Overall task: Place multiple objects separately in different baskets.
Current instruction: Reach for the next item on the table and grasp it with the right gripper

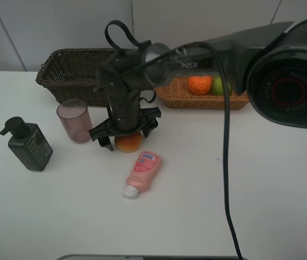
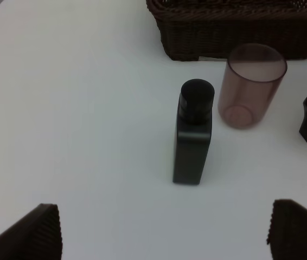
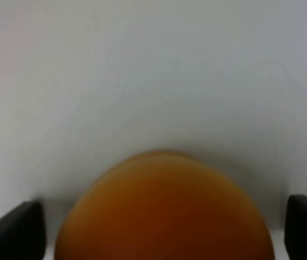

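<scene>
My right gripper should close now, because its fingers reach down on either side of the orange (image 1: 128, 142). Closing now would hold it.
An orange (image 1: 128, 142) lies on the white table. My right gripper (image 1: 127, 134) hangs over it, open, one finger on each side; in the right wrist view the orange (image 3: 164, 211) fills the gap of the gripper (image 3: 161, 230), clear of both fingers. The light tan basket (image 1: 235, 102) holds a red-orange fruit (image 1: 199, 85) and a green lime (image 1: 218, 85). The dark brown basket (image 1: 66, 73) stands at the back left. The mauve cup (image 1: 74, 120), dark pump bottle (image 1: 29, 143) and pink squeeze bottle (image 1: 142, 170) are on the table. My left gripper (image 2: 164, 233) is open and empty, short of the pump bottle (image 2: 193, 135).
The right arm's dark body (image 1: 283, 70) and its cable (image 1: 226, 162) cross the right half of the exterior view. In the left wrist view the cup (image 2: 251, 84) stands just in front of the dark basket (image 2: 235, 32). The pink bottle lies flat, cap toward the front.
</scene>
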Action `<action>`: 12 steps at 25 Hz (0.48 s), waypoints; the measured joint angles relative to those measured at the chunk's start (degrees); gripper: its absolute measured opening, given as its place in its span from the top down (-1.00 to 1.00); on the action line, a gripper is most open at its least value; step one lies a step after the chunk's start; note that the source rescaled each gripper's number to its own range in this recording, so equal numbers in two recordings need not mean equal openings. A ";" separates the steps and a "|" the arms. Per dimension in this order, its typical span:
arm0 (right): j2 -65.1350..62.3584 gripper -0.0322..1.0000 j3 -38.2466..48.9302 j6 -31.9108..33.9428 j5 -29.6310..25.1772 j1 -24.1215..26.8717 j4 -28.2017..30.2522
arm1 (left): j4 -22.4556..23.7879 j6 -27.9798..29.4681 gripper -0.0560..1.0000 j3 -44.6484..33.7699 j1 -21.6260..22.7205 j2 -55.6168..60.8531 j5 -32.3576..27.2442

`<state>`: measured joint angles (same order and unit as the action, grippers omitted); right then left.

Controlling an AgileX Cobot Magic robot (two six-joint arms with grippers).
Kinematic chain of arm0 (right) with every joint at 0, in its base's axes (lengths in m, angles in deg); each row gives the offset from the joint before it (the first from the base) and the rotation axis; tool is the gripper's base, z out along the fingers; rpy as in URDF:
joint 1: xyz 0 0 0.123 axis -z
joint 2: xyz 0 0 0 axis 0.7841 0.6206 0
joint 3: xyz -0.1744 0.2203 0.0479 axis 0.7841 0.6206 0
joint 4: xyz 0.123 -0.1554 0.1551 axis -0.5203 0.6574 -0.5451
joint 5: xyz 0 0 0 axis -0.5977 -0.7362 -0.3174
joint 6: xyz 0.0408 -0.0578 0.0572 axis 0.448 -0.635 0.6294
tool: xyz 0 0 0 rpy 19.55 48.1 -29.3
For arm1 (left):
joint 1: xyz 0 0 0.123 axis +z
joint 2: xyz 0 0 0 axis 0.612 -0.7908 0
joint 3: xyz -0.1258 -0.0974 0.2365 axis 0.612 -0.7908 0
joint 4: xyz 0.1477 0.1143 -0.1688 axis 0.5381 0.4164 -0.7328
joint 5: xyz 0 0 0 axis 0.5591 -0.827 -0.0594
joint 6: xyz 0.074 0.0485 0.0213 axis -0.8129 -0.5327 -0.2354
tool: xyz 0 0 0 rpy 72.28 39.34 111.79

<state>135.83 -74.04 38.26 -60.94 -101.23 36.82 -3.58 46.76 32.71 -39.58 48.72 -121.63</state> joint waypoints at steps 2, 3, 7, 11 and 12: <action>0.00 -0.71 -0.04 0.00 0.00 0.00 -0.28 | 0.00 0.00 -0.96 0.00 0.00 0.00 0.00; 0.00 -0.50 -0.04 0.00 0.00 0.00 -0.49 | 0.00 0.00 -0.96 0.00 0.00 0.00 0.00; 0.05 0.75 -0.04 0.00 0.33 0.00 -0.94 | 0.00 0.00 -0.96 0.00 0.00 0.00 0.00; 0.05 0.75 -0.04 0.00 0.27 0.00 -0.94 | 0.00 0.00 -0.96 0.00 0.00 0.00 0.00; 0.05 0.75 -0.04 0.00 0.27 0.00 -0.94 | 0.00 0.00 -0.96 0.00 0.00 0.00 0.00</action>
<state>135.88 -74.08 38.26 -60.67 -101.23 35.88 -3.58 46.76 32.71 -39.58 48.72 -121.63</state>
